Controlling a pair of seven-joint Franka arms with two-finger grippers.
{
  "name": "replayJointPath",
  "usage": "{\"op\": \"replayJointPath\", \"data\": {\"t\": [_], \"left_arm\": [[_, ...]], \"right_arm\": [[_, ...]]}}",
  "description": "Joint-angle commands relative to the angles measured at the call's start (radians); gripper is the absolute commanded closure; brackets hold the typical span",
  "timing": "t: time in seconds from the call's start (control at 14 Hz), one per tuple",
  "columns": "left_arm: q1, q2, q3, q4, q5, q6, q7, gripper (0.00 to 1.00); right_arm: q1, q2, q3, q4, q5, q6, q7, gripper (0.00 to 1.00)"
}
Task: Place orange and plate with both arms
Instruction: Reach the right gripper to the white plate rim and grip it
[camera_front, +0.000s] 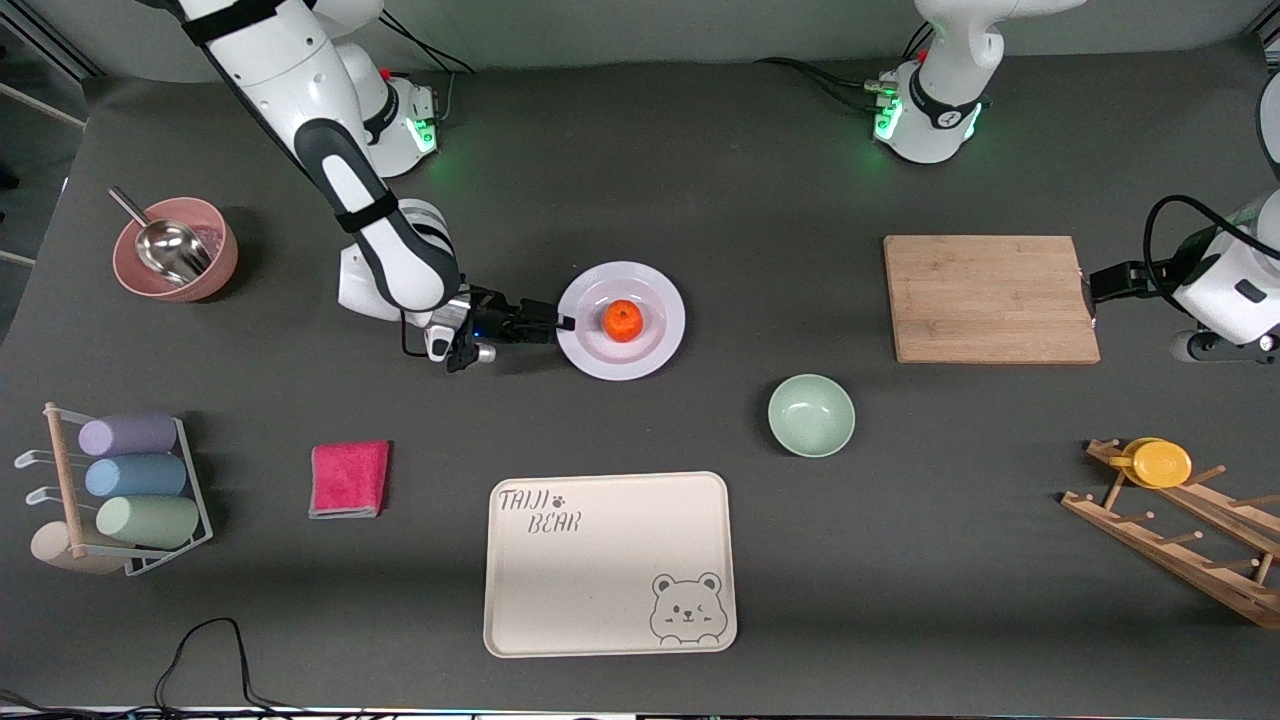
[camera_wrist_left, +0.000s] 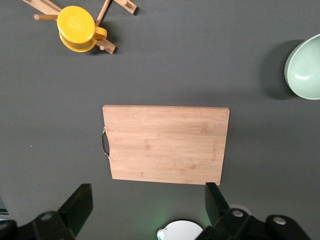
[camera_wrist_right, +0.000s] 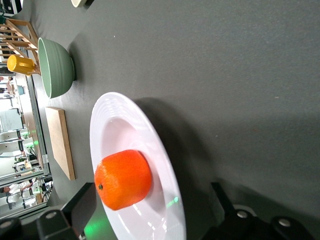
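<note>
I should grip the white plate by its rim (camera_front: 564, 322) with my right gripper next, so the orange (camera_front: 623, 320) stays resting at the plate's centre on the way to the tray.
The white plate (camera_front: 655, 355) lies mid-table with the orange (camera_front: 623, 320) resting at its centre. My right gripper (camera_front: 560, 325) sits low at the plate's edge toward the right arm's end. It is open, with its fingers either side of the rim. In the right wrist view the orange (camera_wrist_right: 123, 179) and plate (camera_wrist_right: 117, 125) fill the space ahead of the right gripper (camera_wrist_right: 150, 200). My left gripper (camera_front: 1095, 290) hangs open and empty up in the air by the wooden cutting board (camera_front: 990, 298). The left wrist view shows the left gripper (camera_wrist_left: 146, 199) over the board (camera_wrist_left: 165, 145).
A pale green bowl (camera_front: 811, 415) and a beige bear tray (camera_front: 610, 565) lie nearer the camera than the plate. A pink cloth (camera_front: 349, 478), a cup rack (camera_front: 130, 490) and a pink bowl with a scoop (camera_front: 175, 250) are toward the right arm's end. A wooden rack with a yellow mug (camera_front: 1160, 463) stands at the left arm's end.
</note>
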Motion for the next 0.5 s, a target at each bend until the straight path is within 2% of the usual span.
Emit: {"op": "replayJointPath", "data": {"t": [0.0,0.43], "left_arm": [[0.010,0.006,-0.012,0.023,0.012,-0.023,0.006,0.00],[0.008,0.015,-0.017,0.025,0.012,-0.023,0.006,0.00]], "right_arm": [[0.010,0.030,0.011,0.028,0.048,0.019,-0.044,0.01],[0.017,0.045,0.012,0.028,0.051,0.021,-0.045,0.15]]}}
